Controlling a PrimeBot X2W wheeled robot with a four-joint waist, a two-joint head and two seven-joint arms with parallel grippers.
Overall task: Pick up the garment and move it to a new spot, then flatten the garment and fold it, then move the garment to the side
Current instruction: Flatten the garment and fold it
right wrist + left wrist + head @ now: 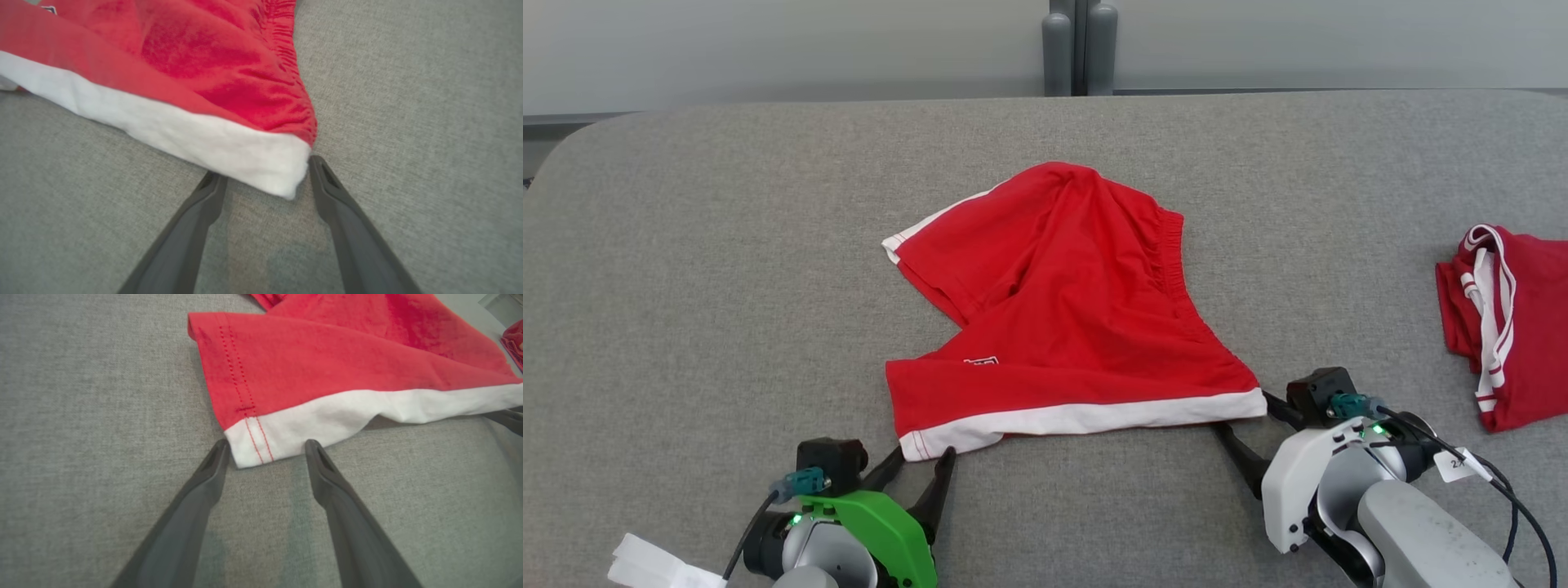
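The red cloth (1101, 328) of the shorts lies loose on the tabletop. My right gripper grabs the white side stripe's corner (1252, 403) that sticks out beside the shorts' waistband next.
The garment (1062, 310) is a pair of red shorts with white side stripes, lying crumpled in the middle of the grey table (686, 286). My left gripper (923, 460) stands open at its near left corner; in the left wrist view the white hem corner (253, 447) lies between the two fingertips of that gripper (266, 447). My right gripper (1245, 416) stands open at the near right corner, and the right wrist view shows the white side stripe's end (282, 179) between the tips of the gripper (265, 171), beside the gathered waistband (294, 81).
A second red garment with white stripes (1507, 327) lies folded at the table's right edge. Two grey posts (1078, 49) stand behind the far edge. A white tag (654, 567) hangs by my left wrist.
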